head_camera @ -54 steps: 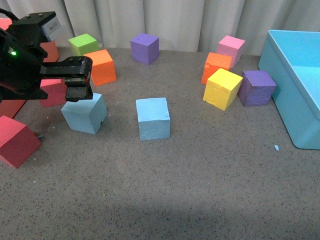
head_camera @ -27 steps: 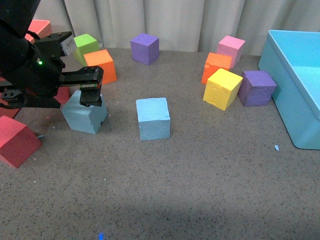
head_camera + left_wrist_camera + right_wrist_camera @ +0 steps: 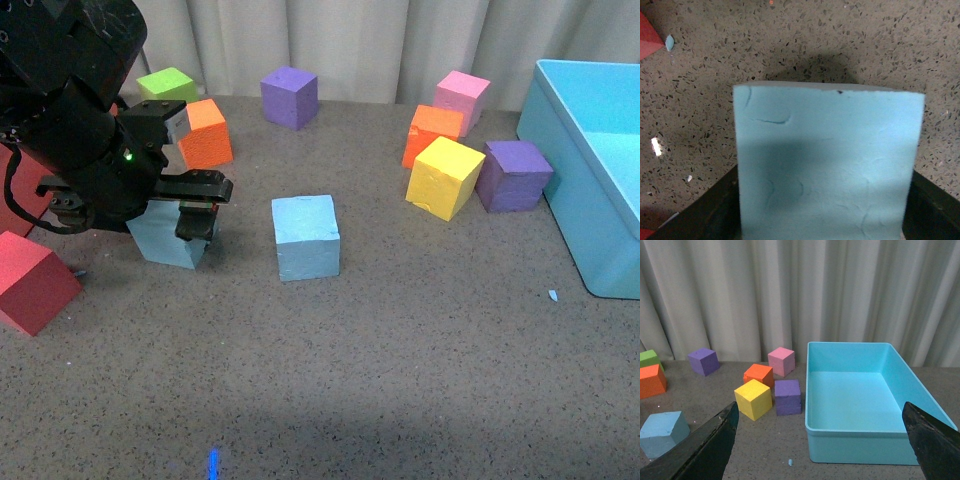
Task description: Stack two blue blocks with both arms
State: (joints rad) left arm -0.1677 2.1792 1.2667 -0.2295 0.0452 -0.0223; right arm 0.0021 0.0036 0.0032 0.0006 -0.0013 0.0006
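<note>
My left gripper grabs the sky-blue block by its opposite sides next, to stack that block onto the other blue block.
Two sky-blue blocks sit on the grey floor. The left blue block lies partly under my left arm, and the second blue block stands apart to its right. My left gripper is open and lowered over the left block. In the left wrist view that block fills the space between the two black fingers, one on each side. My right gripper is open and empty, out of the front view. One blue block also shows in the right wrist view.
A large light-blue bin stands at the right. Yellow, purple, orange and pink cubes cluster beside it. Purple, orange and green cubes sit at the back, and a red cube at the left.
My left arm has moved right and down, bringing its open gripper from above the left blue block to around it. The blocks have not moved.
</note>
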